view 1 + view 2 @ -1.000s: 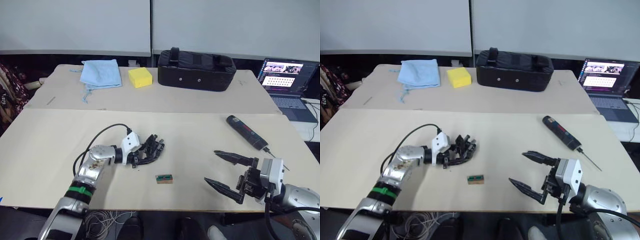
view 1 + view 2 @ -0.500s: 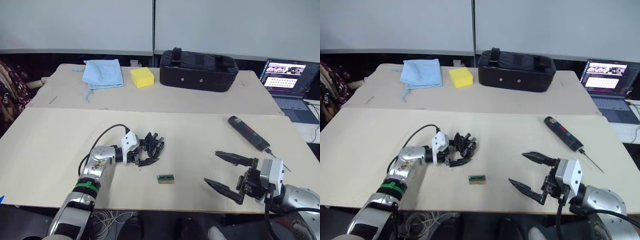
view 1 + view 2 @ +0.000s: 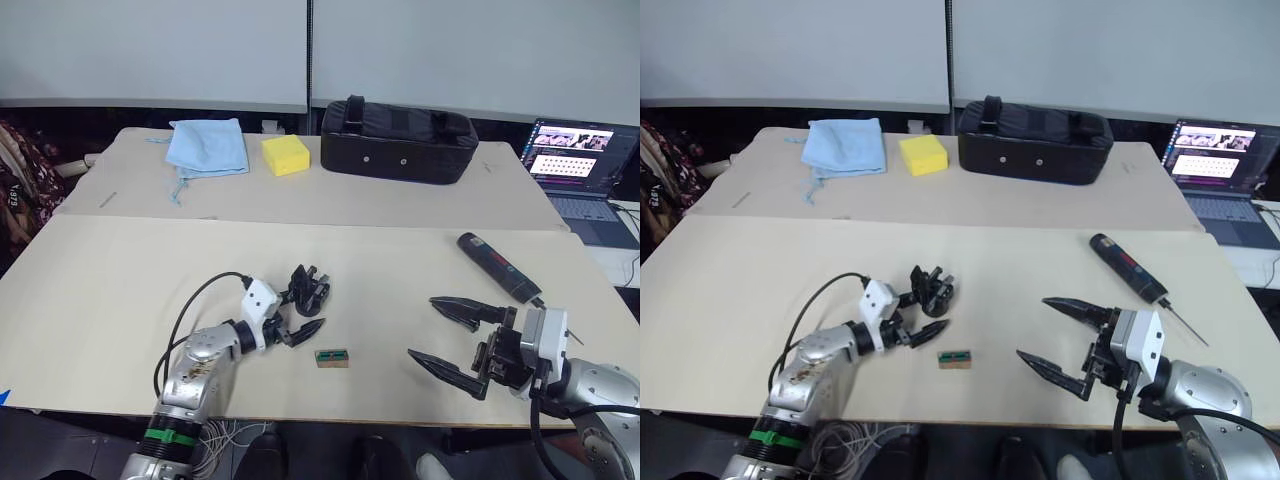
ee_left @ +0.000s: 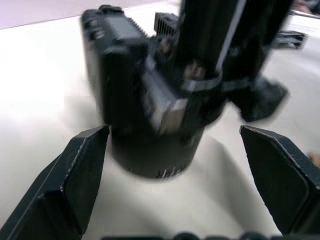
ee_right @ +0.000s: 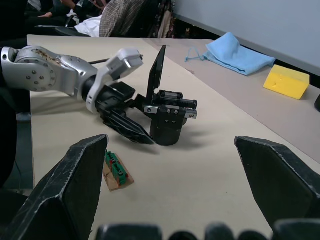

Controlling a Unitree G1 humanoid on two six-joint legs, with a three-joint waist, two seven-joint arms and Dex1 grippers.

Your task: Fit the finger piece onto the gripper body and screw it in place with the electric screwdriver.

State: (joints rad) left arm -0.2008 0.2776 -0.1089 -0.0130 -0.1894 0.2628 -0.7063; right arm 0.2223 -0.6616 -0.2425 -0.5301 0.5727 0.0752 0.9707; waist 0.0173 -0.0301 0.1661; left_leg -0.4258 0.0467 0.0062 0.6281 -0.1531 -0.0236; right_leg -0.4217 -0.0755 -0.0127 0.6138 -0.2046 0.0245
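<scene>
The left gripper needs to grip the gripper body by its narrower rounded base next, since the top of the gripper body spreads into rails that stick out and a tall finger piece.
The gripper body, a chunky black mechanism on a rounded base, stands upright on the near table. My left gripper is open around it, one finger on each side, with gaps to the body. A slender black tapering piece rises upright at the body's side and looks like the finger piece; I cannot tell if it is fastened. The electric screwdriver lies flat at the right, bit toward the near edge. My right gripper hovers open and empty in front of it, well right of the body.
A small brown block with green parts lies just in front of the gripper body. On the far table sit a blue cloth, a yellow sponge and a black zipped bag. An open laptop is at the far right.
My left arm has drawn back toward the near edge and its fingers have come off the gripper body, which now stands free and upright. The right gripper has barely moved.
</scene>
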